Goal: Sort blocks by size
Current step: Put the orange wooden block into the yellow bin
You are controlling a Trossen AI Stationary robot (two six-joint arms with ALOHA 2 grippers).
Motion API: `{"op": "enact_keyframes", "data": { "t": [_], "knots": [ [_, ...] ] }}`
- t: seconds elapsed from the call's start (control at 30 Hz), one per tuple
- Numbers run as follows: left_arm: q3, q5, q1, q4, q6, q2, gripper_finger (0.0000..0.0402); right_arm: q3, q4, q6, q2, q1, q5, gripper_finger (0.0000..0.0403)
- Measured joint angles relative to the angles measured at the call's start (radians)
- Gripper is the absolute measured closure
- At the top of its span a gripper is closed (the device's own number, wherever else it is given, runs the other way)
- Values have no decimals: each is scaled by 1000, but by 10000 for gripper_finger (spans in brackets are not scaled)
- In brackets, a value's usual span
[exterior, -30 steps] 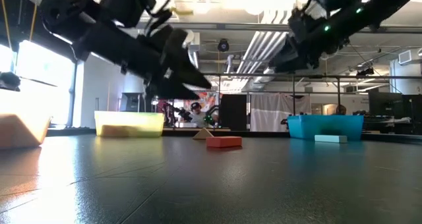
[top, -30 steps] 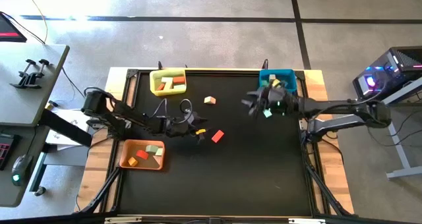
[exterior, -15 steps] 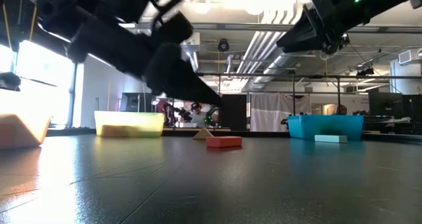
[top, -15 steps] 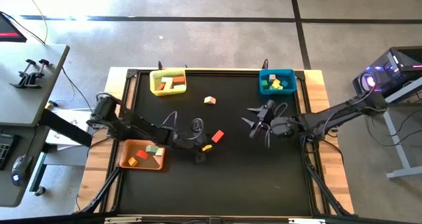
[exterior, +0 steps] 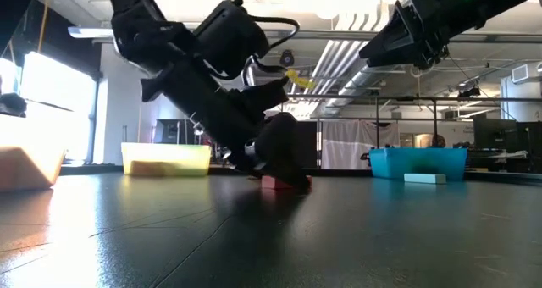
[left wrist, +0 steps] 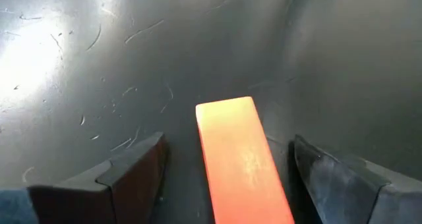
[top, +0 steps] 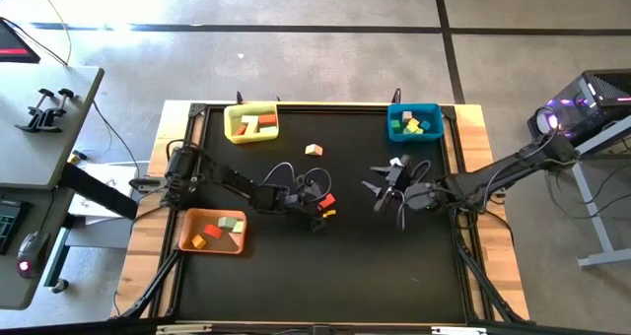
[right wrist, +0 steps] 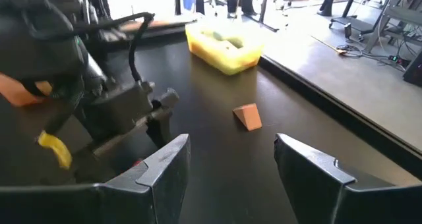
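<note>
I will next pick up the red bar by its long sides with my left gripper, to sort the large blocks into the yellow bin [top: 251, 123].
A red bar block [left wrist: 241, 159] lies flat on the black table [top: 394, 266], near its middle [top: 326, 202]. My left gripper [left wrist: 229, 147] is open and low over it, one finger on each long side, with a gap at both. In the low view the gripper [exterior: 284, 165] hides most of the block [exterior: 271, 183]. My right gripper [top: 380, 187] hangs open and empty above the table, right of the block [right wrist: 231, 151]. A tan wedge block [top: 314, 151] rests on the table farther back.
A yellow bin [top: 250, 122] at the far left, a blue bin [top: 413, 121] at the far right and an orange bin [top: 211, 231] at the near left each hold blocks. A mint block [exterior: 424, 178] lies before the blue bin.
My left gripper has gone toward the table's right edge and down, tipping steeper, until its fingers stand on either side of the red block. My right gripper has swung from the blue bin toward the table's near edge, then kept still.
</note>
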Motion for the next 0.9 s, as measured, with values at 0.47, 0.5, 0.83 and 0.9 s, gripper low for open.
{"op": "enact_keyframes", "data": {
  "t": [0.47,0.5,0.83,0.9],
  "knots": [
    [0,10,-1,-114,17,-33,295,0,51,3,110,0,2,187],
    [-1,8,0,-141,28,-54,309,0,57,3,112,0,1,187],
    [-6,-501,56,-914,35,-517,310,0,69,-7,113,0,-7,187],
    [-11,-532,92,-1008,-1,-607,310,0,72,-8,113,-1,-6,187]
  ]
}}
